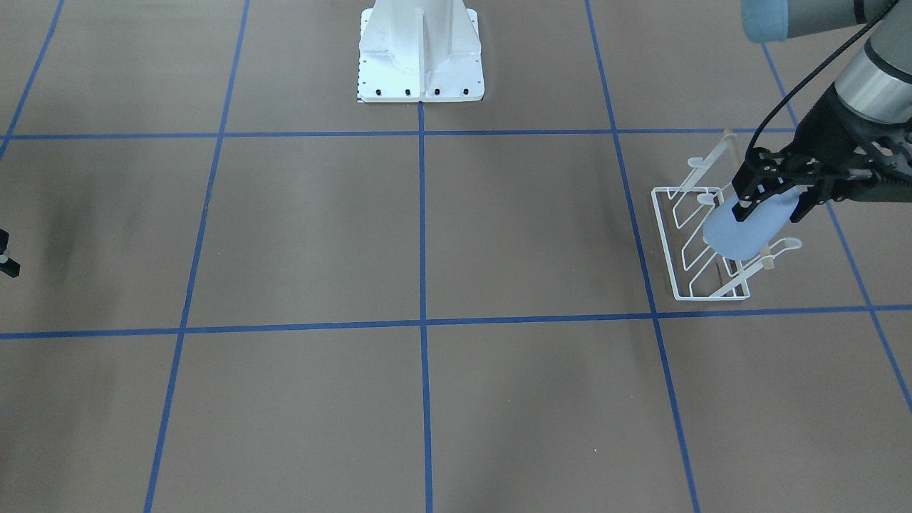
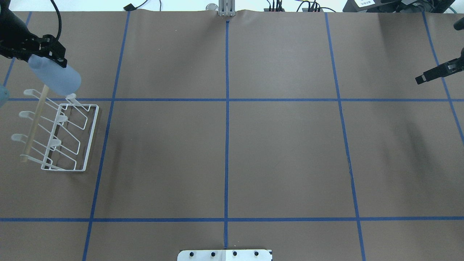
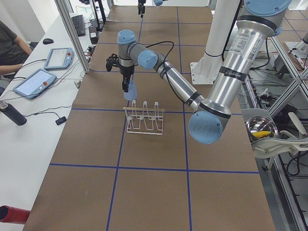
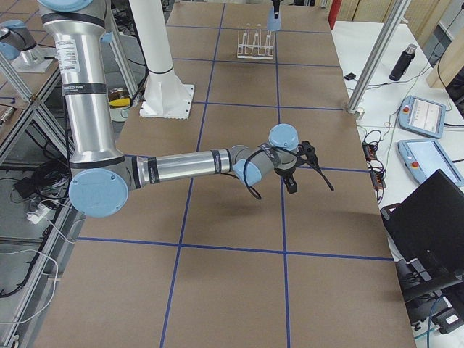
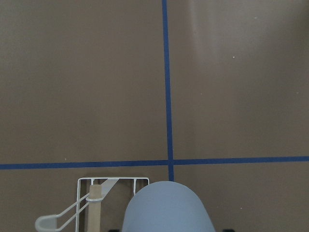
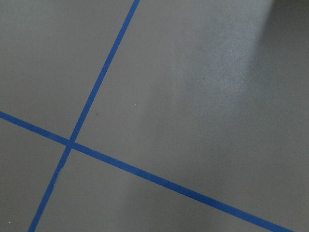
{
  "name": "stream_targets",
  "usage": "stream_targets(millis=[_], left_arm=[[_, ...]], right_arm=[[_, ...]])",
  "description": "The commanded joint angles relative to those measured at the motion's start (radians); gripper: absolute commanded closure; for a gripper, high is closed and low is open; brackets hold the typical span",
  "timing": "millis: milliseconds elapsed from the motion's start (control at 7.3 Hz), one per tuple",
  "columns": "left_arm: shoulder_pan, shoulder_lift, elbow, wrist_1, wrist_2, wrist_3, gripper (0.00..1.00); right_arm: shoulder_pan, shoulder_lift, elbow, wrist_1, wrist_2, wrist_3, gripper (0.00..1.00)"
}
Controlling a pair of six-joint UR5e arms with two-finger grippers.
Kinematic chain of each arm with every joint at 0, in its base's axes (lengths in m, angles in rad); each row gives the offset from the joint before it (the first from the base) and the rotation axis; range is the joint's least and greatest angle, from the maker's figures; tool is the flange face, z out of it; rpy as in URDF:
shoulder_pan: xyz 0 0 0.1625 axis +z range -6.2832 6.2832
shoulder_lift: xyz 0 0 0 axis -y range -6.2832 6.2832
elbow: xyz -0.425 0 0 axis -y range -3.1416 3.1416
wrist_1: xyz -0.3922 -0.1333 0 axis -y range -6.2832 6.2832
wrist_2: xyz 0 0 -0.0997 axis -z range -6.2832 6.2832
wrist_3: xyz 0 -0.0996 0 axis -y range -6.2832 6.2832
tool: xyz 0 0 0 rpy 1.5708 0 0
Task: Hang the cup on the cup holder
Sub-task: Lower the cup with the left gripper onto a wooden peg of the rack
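Note:
The cup's wide end [image 1: 721, 243] hangs short of the holder's outer wire [image 1: 667, 256], so my left gripper brings the cup down toward that wire before releasing it.
The pale blue cup [image 2: 54, 78] is tilted in my left gripper [image 2: 36, 50], which is shut on its narrow end. The wide end points down at the far end of the cup holder [image 2: 65, 137], a white wire rack with a wooden rod [image 2: 34, 123] on top, close to the end prong [image 2: 70, 97]. In the front view the cup [image 1: 748, 231] overlaps the rack [image 1: 702, 285]. The left wrist view shows the cup [image 5: 166, 208] above the rack's end [image 5: 113, 181]. My right gripper [image 2: 422, 78] hangs open and empty over the table's right side, far from both.
The white bolted pedestal [image 1: 420, 53] stands at the robot's side of the table. Blue tape lines [image 2: 226, 108] grid the brown tabletop. A side table with tablets [image 3: 33, 82] and a seated person [image 3: 9, 43] lies beyond the long edge opposite the pedestal.

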Motion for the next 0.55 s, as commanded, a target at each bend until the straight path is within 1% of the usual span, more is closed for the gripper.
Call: stream_targets(millis=[0,274,411], left_arm=[[0.022,0.000,0.042,0.002,0.003,0.002,1.00],[0.031,-0.004,0.074,-0.005,0.014,0.002,1.00],[0.057,-0.007,0.077,-0.005,0.015,-0.001,1.00]], right_arm=[[0.011,-0.006,0.002,-0.024,0.009,-0.031,0.00],[0.009,-0.022,0.002,-0.024,0.009,-0.066,0.00],[0.006,-0.023,0.001,-0.027,0.007,-0.066,0.00]])
